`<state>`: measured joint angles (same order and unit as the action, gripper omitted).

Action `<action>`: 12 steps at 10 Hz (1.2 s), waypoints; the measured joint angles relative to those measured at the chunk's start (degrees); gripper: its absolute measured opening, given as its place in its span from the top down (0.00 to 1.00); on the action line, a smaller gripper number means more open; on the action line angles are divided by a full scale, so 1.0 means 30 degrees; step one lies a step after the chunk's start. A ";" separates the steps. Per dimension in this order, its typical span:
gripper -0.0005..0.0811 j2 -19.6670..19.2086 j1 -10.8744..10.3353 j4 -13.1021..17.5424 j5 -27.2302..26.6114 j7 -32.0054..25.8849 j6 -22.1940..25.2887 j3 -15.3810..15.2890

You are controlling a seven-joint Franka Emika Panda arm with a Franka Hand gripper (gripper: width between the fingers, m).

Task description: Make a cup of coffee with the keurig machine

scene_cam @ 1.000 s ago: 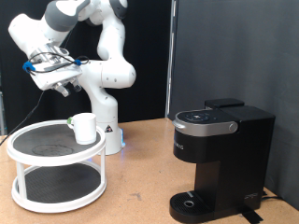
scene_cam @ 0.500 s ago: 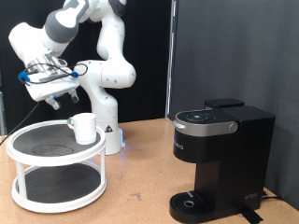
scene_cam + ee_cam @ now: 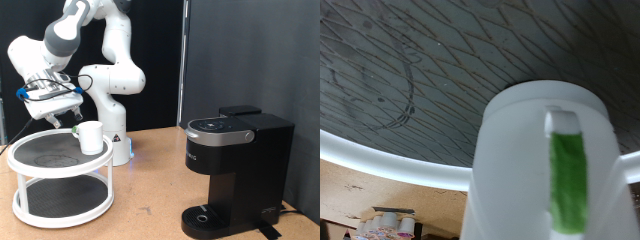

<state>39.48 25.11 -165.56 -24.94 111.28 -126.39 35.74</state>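
My gripper's fingers hang above the green-striped handle (image 3: pixel 75 131) (image 3: pixel 567 185), near the height of the white cup's rim, so it is too early to close. My gripper should move about 3 cm toward the cup and lower about 2 cm first, then close on the white cup.
The white cup (image 3: pixel 91 137) stands upright on the top shelf of a round white two-tier stand (image 3: pixel 30 160) at the exterior view's left. My gripper (image 3: pixel 63 120) hangs just above and to the left of the cup, its fingers apart and empty. In the wrist view the cup (image 3: pixel 520 150) fills the frame close up, with a green stripe down its handle (image 3: pixel 567 180); my fingers do not show there. The black keurig machine (image 3: pixel 235 165) stands at the exterior view's right with its lid shut and nothing on its drip tray (image 3: pixel 205 217).
The stand's top shelf is dark mesh (image 3: pixel 410 70) with a white rim (image 3: pixel 380 165). The robot's white base (image 3: pixel 118 140) stands right behind the stand. Bare wooden table (image 3: pixel 145 205) lies between stand and machine.
My gripper has come down and slightly left over the last second, from well above the stand to just beside the cup's top. The cup and the machine have not moved.
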 joint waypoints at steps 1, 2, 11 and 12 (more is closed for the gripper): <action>0.09 -0.0339 -0.0265 0.0001 -0.0316 -0.0110 -0.0293 0.0001; 0.09 -0.0648 -0.0521 0.0002 -0.0626 -0.0270 -0.0584 0.0000; 0.20 -0.1538 -0.1706 0.0007 -0.1982 -0.0704 -0.0980 -0.0169; 0.45 -0.1539 -0.1708 0.0007 -0.2000 -0.0698 -0.0980 -0.0198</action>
<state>34.87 19.98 -165.54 -30.94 109.19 -129.33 35.15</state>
